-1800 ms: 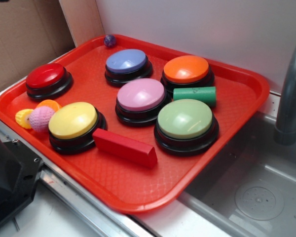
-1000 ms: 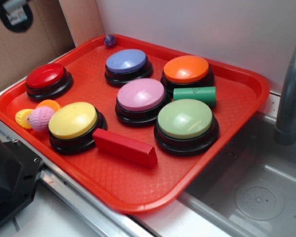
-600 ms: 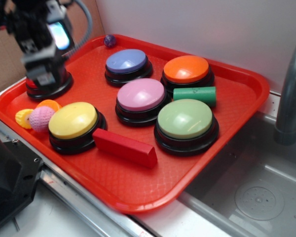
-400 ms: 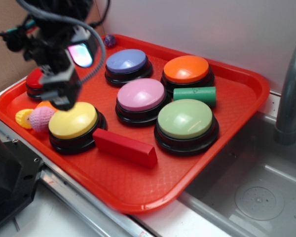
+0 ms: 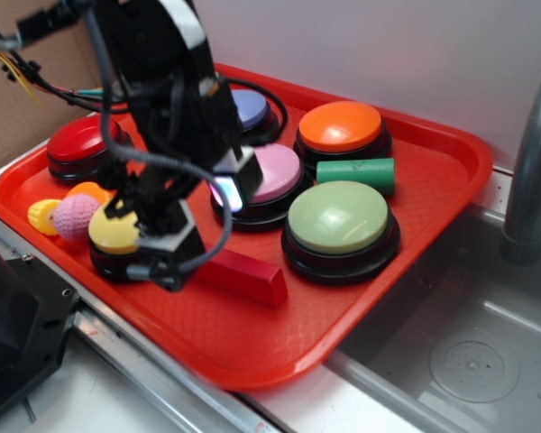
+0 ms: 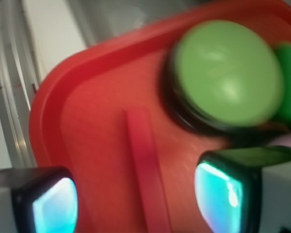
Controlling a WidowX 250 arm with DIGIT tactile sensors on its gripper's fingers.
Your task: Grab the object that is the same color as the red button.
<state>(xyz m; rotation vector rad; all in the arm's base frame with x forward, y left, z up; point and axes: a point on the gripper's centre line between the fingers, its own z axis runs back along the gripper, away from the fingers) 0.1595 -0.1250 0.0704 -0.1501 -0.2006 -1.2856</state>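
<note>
The robot's lit fingers are above the red block [image 5: 252,275] and would miss the block if they closed now, so the gripper should go down first and then close on the block.
The object, a long red block [image 5: 252,275], lies on the red tray [image 5: 460,149] in front of the yellow button [image 5: 113,230]; my arm hides its left end. In the blurred wrist view the block [image 6: 145,170] runs lengthwise between my two lit fingers, untouched by either. My gripper [image 5: 198,225] [image 6: 138,199] hovers open over the block's left part. The red button [image 5: 77,140] sits at the tray's far left, behind the arm.
A green button [image 5: 338,216] [image 6: 228,73] stands right of the block, with a green cylinder [image 5: 356,171] behind it. Orange [image 5: 340,124], pink [image 5: 279,171] and blue [image 5: 252,108] buttons sit further back. Small toys [image 5: 59,216] lie at the left. A sink [image 5: 469,352] and faucet [image 5: 532,162] are on the right.
My arm came in from the upper left, passed over the red button and the yellow button, and now hangs over the red block. Nothing on the tray has moved.
</note>
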